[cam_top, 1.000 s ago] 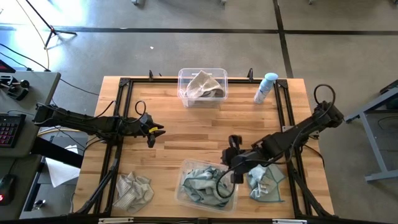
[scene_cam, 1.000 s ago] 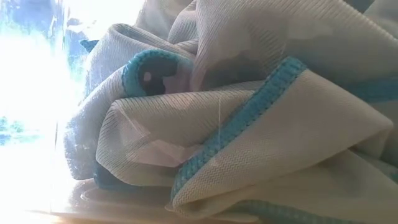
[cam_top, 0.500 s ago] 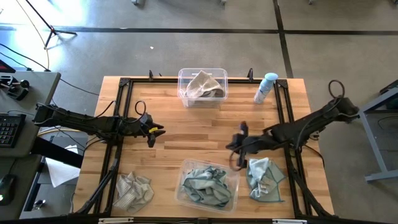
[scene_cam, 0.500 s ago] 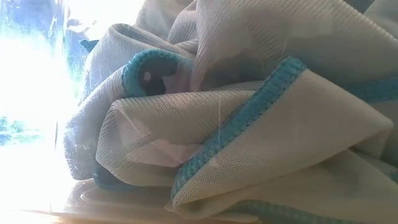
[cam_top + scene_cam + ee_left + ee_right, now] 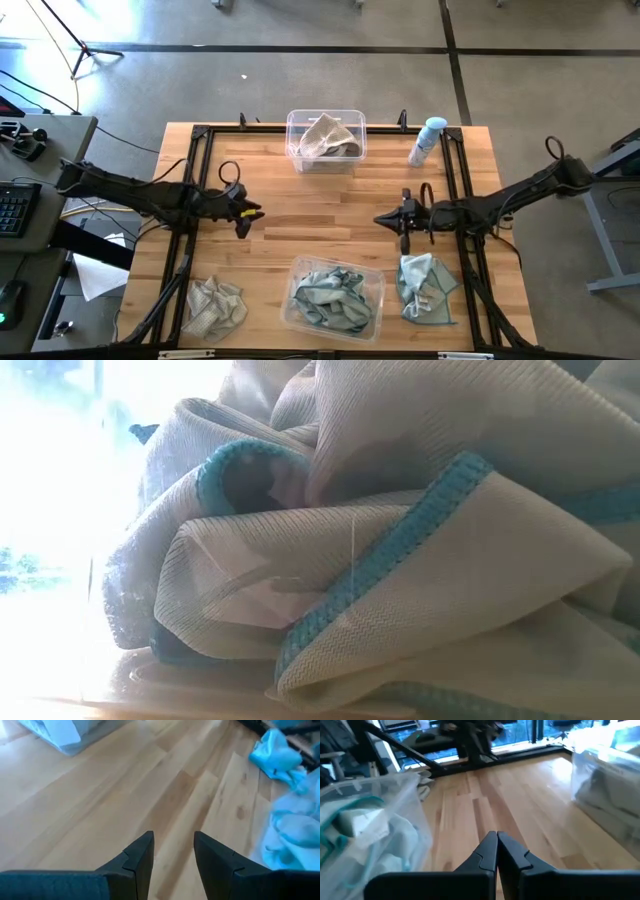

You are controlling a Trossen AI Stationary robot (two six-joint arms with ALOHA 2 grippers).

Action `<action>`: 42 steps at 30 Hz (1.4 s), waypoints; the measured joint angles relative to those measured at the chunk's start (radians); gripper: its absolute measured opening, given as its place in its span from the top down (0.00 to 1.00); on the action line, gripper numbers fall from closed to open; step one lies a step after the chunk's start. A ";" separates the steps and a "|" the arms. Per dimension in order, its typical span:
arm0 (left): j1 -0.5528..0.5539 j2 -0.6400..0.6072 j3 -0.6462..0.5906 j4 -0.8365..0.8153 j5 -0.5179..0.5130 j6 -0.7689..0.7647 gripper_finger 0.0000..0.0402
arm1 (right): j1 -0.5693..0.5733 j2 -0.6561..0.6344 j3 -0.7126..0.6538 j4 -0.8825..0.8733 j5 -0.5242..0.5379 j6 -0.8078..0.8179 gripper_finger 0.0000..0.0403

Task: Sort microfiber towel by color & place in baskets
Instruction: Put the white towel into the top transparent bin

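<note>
The crumpled beige towel needs to be sorted into the basket of beige-grey towels, so my left gripper needs to grab a bunched fold [image 5: 214, 308] of the towel next.
Two clear baskets stand on the table. The far basket [image 5: 326, 140] holds beige-grey towels; the near basket [image 5: 333, 297] holds teal towels [image 5: 400, 560], which fill the low view. A loose teal towel [image 5: 425, 288] lies flat on the table right of the near basket. A beige towel [image 5: 215, 305] lies crumpled at the near left. My right gripper [image 5: 385, 219] [image 5: 497, 845] hovers shut over bare wood between the baskets. My left gripper [image 5: 245, 212] [image 5: 172, 850] is open over the table's left half, holding nothing.
A blue-capped spray bottle [image 5: 428, 141] stands at the far right. A black metal frame [image 5: 192, 180] runs around the tabletop. Bare wood [image 5: 310, 215] lies between the two grippers and between the baskets.
My right gripper has drawn away from the near basket's right rim, moving toward the far edge and a little right, and now hangs over bare wood mid-table. Its arm has stretched out more level. The left arm has only just begun to move.
</note>
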 joint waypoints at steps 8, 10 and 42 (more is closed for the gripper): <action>-0.149 0.199 0.283 -0.391 -0.028 -0.229 0.70 | -0.005 0.001 -0.040 -0.002 0.003 0.037 1.00; -0.194 0.260 0.350 -0.498 -0.019 -0.325 0.71 | -0.005 0.001 -0.042 -0.001 0.003 0.037 1.00; -0.880 0.811 0.779 -0.797 0.413 -1.511 0.74 | -0.005 0.001 -0.043 -0.055 0.003 0.040 1.00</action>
